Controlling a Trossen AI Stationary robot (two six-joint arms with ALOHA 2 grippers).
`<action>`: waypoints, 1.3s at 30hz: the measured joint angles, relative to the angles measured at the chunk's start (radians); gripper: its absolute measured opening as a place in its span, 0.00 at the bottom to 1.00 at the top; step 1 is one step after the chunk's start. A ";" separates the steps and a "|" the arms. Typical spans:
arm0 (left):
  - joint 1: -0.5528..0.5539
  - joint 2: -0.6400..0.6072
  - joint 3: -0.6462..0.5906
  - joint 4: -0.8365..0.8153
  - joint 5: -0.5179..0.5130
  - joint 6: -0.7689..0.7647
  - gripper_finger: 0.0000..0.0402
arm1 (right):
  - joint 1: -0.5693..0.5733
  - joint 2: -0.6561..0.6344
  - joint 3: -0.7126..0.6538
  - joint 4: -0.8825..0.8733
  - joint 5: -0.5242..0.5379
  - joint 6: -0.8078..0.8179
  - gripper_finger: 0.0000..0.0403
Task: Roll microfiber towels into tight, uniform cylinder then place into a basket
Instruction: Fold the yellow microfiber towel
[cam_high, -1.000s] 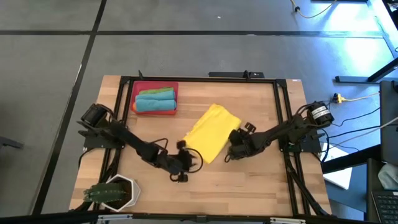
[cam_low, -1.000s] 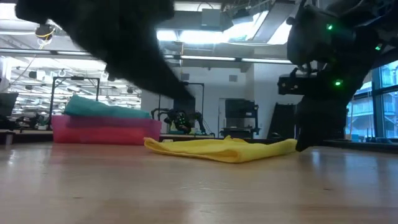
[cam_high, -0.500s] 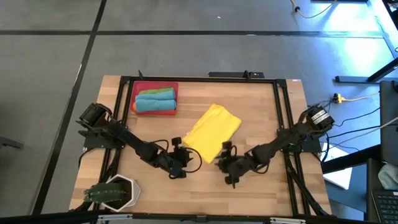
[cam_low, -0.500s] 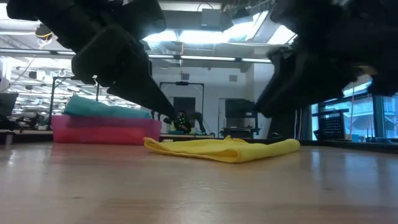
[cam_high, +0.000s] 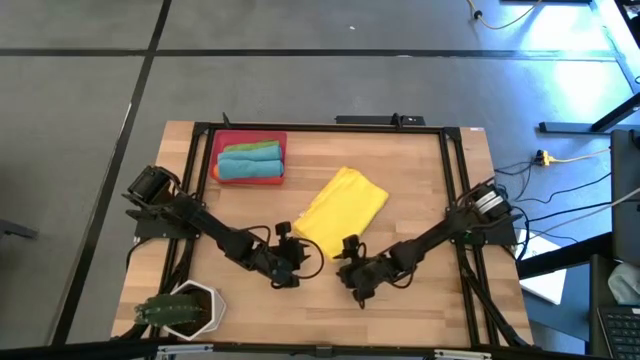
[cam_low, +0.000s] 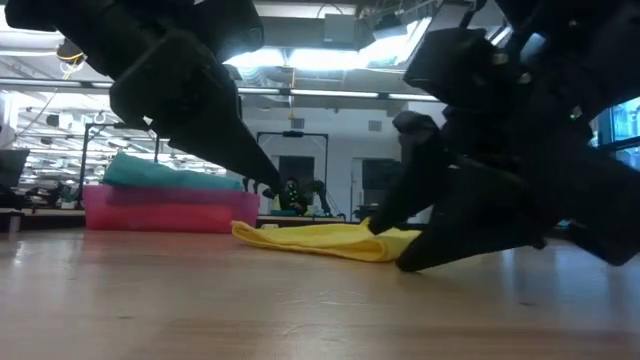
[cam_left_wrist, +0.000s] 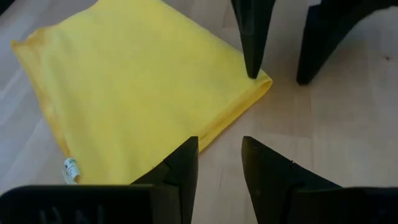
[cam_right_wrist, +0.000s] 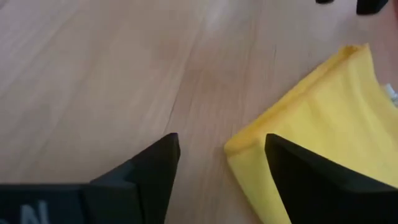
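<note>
The right gripper grabs the yellow towel by its folded corner (cam_high: 336, 256) (cam_right_wrist: 239, 147) next, to straighten it for rolling.
The yellow microfiber towel (cam_high: 340, 208) lies folded flat in the middle of the table. My right gripper (cam_high: 347, 266) is open at the towel's near corner (cam_right_wrist: 235, 148), which shows between its fingers. My left gripper (cam_high: 296, 250) is open just off the towel's near left edge (cam_left_wrist: 217, 127), above the table with nothing between its fingers. The red basket (cam_high: 222, 140) at the far left holds a rolled teal towel (cam_high: 248, 167) and a green one (cam_high: 250, 149). My right gripper comes at the yellow towel's near corner (cam_left_wrist: 264, 82) slanting down from the table's near right side. One fingertip (cam_left_wrist: 251, 70) stands over the corner and the other beside it over bare wood. Whether either one touches the cloth, I cannot tell.
A white hexagonal pot with a plant (cam_high: 185, 308) stands at the near left corner. Black rails (cam_high: 452, 180) run along the table's sides. Bare wood lies right of the towel and along the near edge.
My right gripper has swung from the towel's right edge toward the table's near edge and left, down to the towel's near corner. It has rolled on the way, and its fingers have opened wider. The towel has stayed where it was.
</note>
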 joint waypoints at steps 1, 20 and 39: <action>0.000 0.000 0.000 0.000 0.000 0.000 0.28 | -0.002 0.009 0.007 0.001 0.006 -0.002 0.61; 0.000 0.000 0.000 0.000 0.001 -0.023 0.28 | -0.011 0.052 0.017 -0.051 0.090 -0.076 0.26; 0.005 0.004 0.000 0.002 -0.016 0.109 0.28 | -0.014 -0.145 0.004 -0.216 0.163 0.150 0.01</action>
